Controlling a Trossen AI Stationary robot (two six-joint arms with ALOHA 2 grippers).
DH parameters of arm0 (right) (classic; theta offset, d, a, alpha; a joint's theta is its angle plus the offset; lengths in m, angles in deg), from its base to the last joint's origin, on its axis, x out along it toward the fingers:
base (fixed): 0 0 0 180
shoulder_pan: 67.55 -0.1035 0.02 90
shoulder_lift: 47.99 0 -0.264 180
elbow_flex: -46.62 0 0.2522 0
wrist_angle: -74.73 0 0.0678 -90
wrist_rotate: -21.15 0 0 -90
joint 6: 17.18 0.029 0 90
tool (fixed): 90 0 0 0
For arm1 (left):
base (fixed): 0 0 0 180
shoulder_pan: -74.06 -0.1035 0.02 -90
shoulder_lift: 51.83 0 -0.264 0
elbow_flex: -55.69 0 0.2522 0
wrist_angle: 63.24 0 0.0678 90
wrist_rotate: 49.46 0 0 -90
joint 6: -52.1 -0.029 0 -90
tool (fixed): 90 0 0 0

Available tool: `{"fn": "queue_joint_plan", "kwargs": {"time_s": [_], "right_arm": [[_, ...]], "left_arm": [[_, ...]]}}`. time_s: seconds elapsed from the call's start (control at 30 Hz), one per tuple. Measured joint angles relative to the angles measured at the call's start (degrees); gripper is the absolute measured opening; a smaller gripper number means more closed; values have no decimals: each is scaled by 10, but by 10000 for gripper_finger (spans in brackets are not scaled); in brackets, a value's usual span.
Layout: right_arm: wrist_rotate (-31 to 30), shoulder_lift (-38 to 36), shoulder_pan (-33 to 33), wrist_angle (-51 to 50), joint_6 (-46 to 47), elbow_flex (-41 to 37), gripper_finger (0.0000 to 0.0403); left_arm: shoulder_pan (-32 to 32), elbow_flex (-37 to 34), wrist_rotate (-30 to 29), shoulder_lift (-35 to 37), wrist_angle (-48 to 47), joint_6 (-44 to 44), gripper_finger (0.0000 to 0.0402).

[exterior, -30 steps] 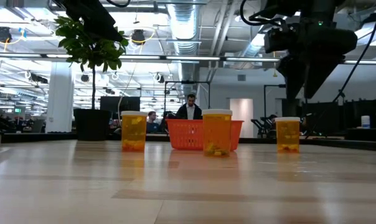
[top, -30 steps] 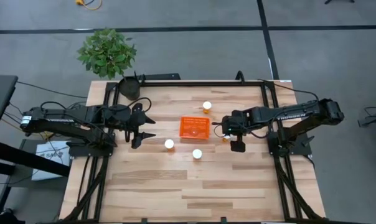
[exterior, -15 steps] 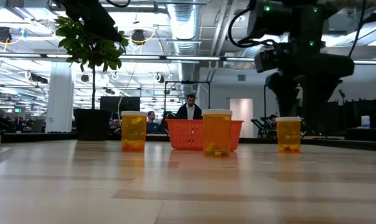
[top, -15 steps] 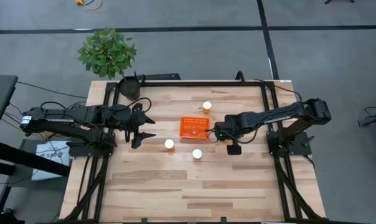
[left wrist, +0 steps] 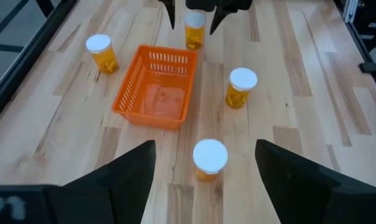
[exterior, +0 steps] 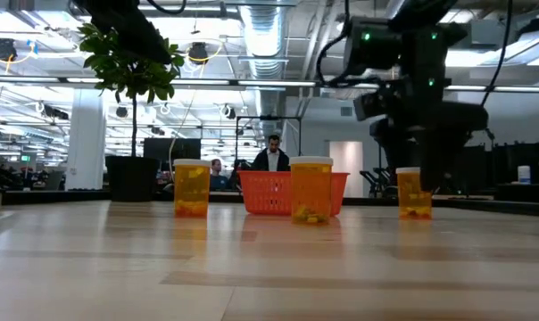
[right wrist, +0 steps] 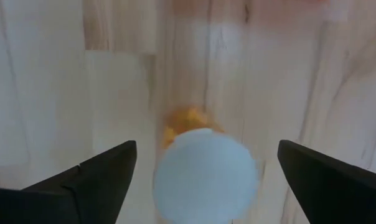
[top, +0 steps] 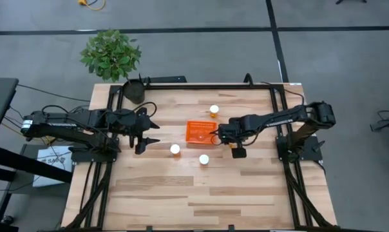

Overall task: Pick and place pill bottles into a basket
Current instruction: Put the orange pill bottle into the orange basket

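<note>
The robot's right gripper will next grab the pill bottle by its orange body, below the white cap (right wrist: 205, 177), to put the bottle into the orange basket.
The orange basket (top: 201, 131) stands mid-table; it also shows in the left wrist view (left wrist: 157, 93). Three pill bottles stand upright on their bases: one far of the basket (top: 214, 109), two near of it (top: 175, 149) (top: 204, 159). A fourth bottle (right wrist: 205, 177) stands right of the basket, also seen in the left wrist view (left wrist: 195, 28) and low view (exterior: 412, 192). My right gripper (top: 225, 136) (right wrist: 206, 149) is open above it, pointing down, a finger on either side, clear of the cap. My left gripper (top: 152, 131) (left wrist: 205, 146) waits open left of the basket.
A black pot (top: 134, 90) with a green plant (top: 111, 55) stands at the table's far left corner. Black frame rails (top: 281, 96) run along the table's left, right and far sides. Bare wood (top: 201, 193) lies toward the near edge.
My right gripper has gone toward the table's left edge and down, coming over the bottle right of the basket. The bottles and the basket have stayed where they were.
</note>
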Motion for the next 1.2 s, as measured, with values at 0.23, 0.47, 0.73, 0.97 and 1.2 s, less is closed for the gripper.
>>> {"fn": "queue_joint_plan", "kwargs": {"time_s": [0.23, 0.47, 0.73, 0.97, 1.2], "right_arm": [[6, 17, -2, -2, -4, 0, 376], [6, 17, -2, -5, -4, 0, 356], [6, 17, -2, -6, -4, 0, 302], [6, 17, -2, -13, -4, 0, 278], [5, 17, -2, -19, -4, 0, 274]], "left_arm": [[0, 0, 0, 0, -1, 0, 265], [0, 0, 0, 0, -1, -1, 265], [0, 0, 0, 0, -1, -1, 265], [0, 0, 0, 0, -1, -1, 265], [0, 0, 0, 0, -7, -1, 265]]}}
